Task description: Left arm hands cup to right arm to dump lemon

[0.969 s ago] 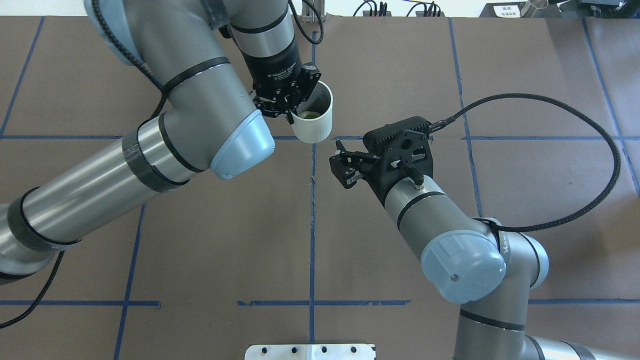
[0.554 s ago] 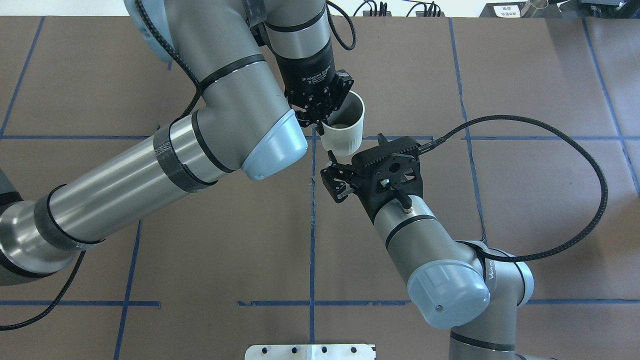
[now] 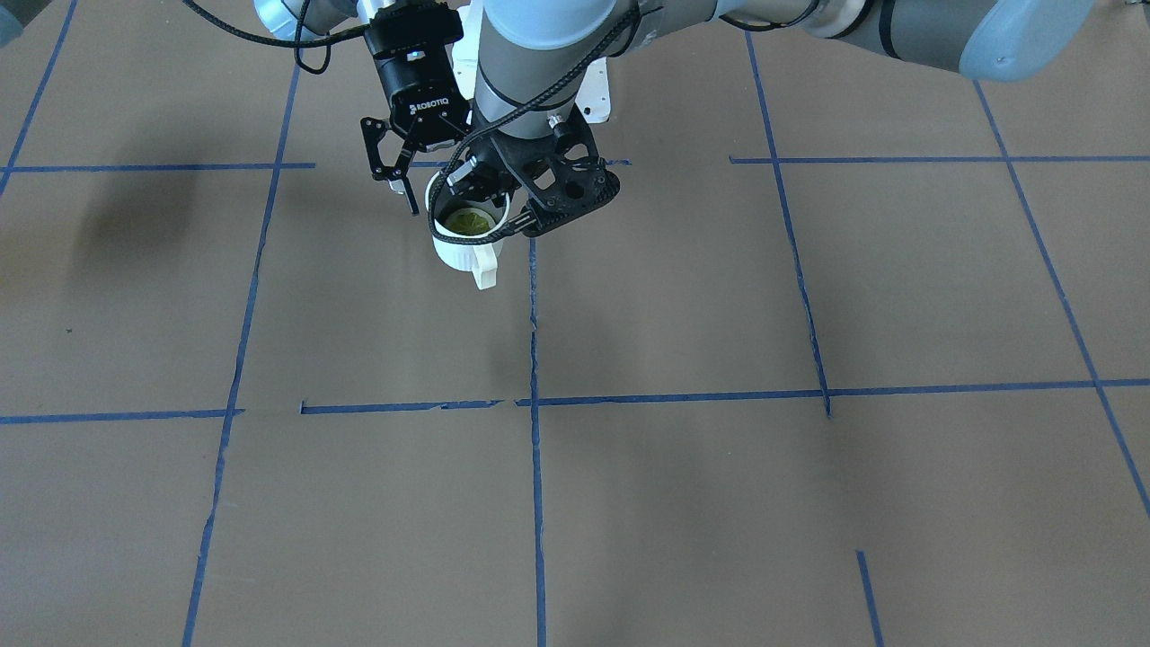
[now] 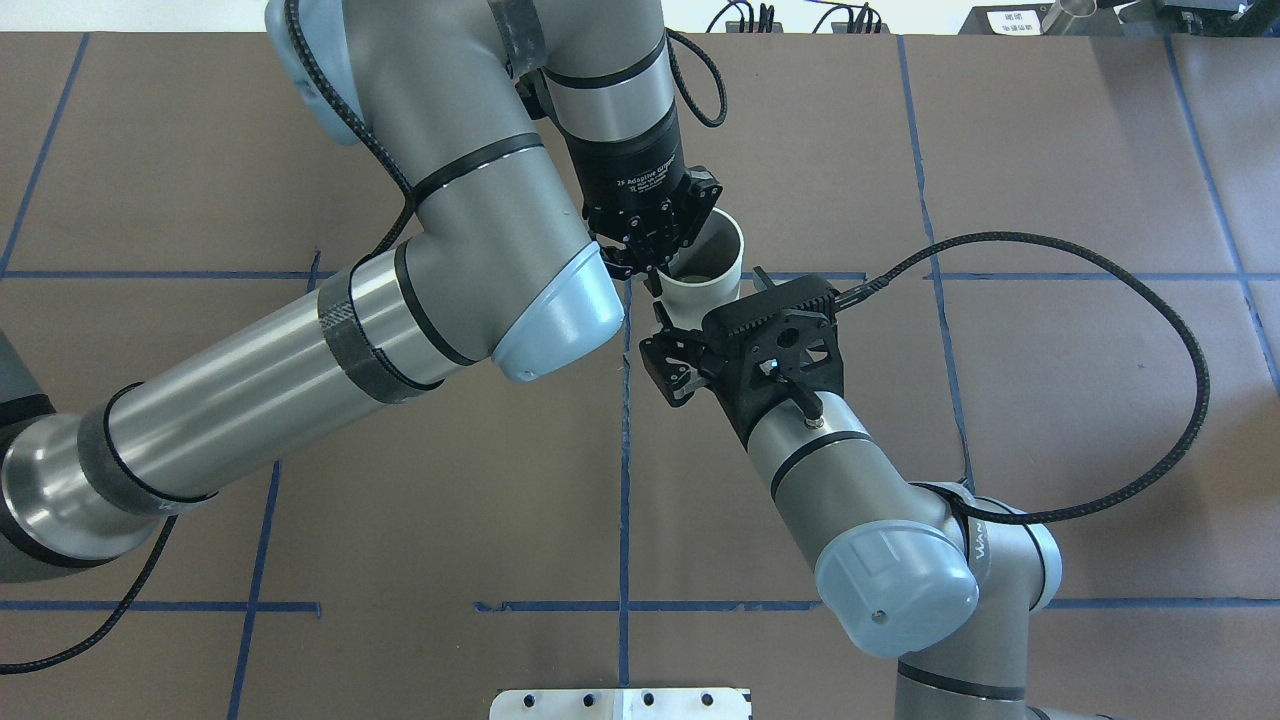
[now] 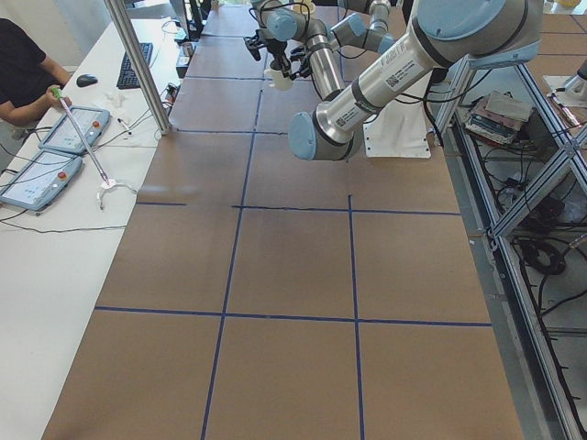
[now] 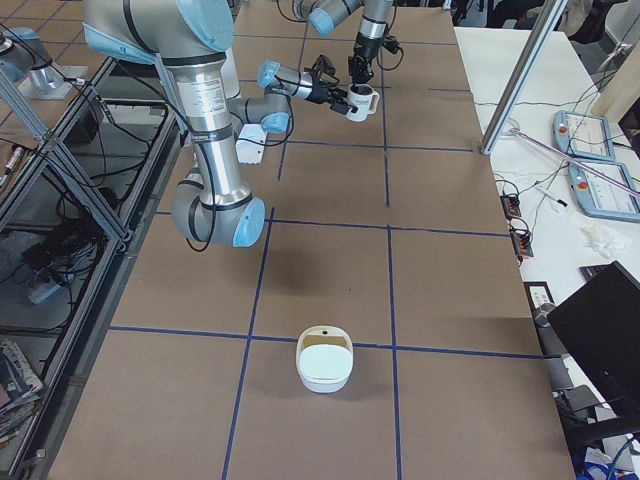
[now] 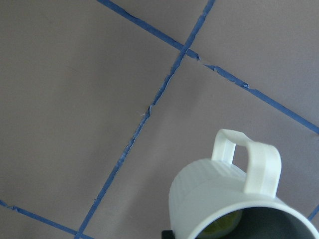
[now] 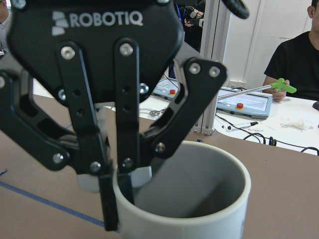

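Note:
My right gripper should next grab the cup's outer side (image 3: 455,253) (image 8: 184,230) below my left gripper's fingers to dump the lemon, because those fingers are on both sides of the cup's rim.
The white cup (image 4: 705,290) hangs above the table with a lemon slice (image 3: 467,222) inside. My left gripper (image 4: 652,275) comes down from above and is shut on the cup's rim, one finger inside and one outside, as the right wrist view shows (image 8: 115,199). The handle (image 3: 485,270) points away from the robot base. My right gripper (image 4: 662,355) is level, open and empty, right beside the cup's wall (image 3: 400,189). I cannot tell if it touches. The left wrist view shows the smooth cup (image 7: 214,194) over the taped table.
A white tub (image 6: 325,365) stands on the table towards the robot's right end. The right arm's braided cable (image 4: 1190,380) loops out to the right. The white base plate (image 4: 620,703) lies at the near edge. An operator (image 5: 18,64) sits at the far side desk.
My left arm carried the cup to the right and nearer the robot, up to the right gripper. My right arm moved left to meet it and stayed open.

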### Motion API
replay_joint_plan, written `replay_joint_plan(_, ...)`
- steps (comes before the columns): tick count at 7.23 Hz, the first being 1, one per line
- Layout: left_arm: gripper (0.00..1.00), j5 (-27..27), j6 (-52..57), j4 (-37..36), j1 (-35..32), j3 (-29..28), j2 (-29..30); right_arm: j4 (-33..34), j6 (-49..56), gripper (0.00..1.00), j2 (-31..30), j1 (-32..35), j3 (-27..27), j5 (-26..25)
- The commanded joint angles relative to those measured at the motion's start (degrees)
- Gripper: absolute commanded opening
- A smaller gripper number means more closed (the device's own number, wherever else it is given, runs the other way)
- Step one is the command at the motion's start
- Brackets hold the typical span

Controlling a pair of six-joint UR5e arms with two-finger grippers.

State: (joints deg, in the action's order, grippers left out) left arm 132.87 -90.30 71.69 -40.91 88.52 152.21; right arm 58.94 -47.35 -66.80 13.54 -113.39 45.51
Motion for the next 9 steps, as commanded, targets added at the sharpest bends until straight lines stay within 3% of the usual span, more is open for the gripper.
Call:
replay_joint_plan(1, 0.00, 2.5, 0.0, 0.0, 0.0, 0.3, -0.1, -0.1, 0.3, 1.00, -0.2, 0.0, 0.0, -0.1)
replay_joint_plan(5, 0.00, 3.2, 0.0, 0.0, 0.0, 1.0, -0.2, -0.1, 0.5, 1.00, -0.5, -0.1, 0.1, -0.2)
replay_joint_plan(7, 0.06, 3.3, 0.2, 0.3, 0.0, 1.1, -0.2, -0.1, 2.8, 0.54, -0.3, -0.4, 0.0, -0.1)
replay_joint_plan(8, 0.13, 3.4, 0.2, 0.5, 0.0, 1.2, -0.2, -0.1, 2.8, 0.39, -0.4, -0.6, 0.0, 0.0)
replay_joint_plan(9, 0.95, 3.2, 0.4, 0.7, 0.0, 1.6, -0.2, -0.1, 3.0, 0.34, -0.5, -0.7, 0.0, 0.0)
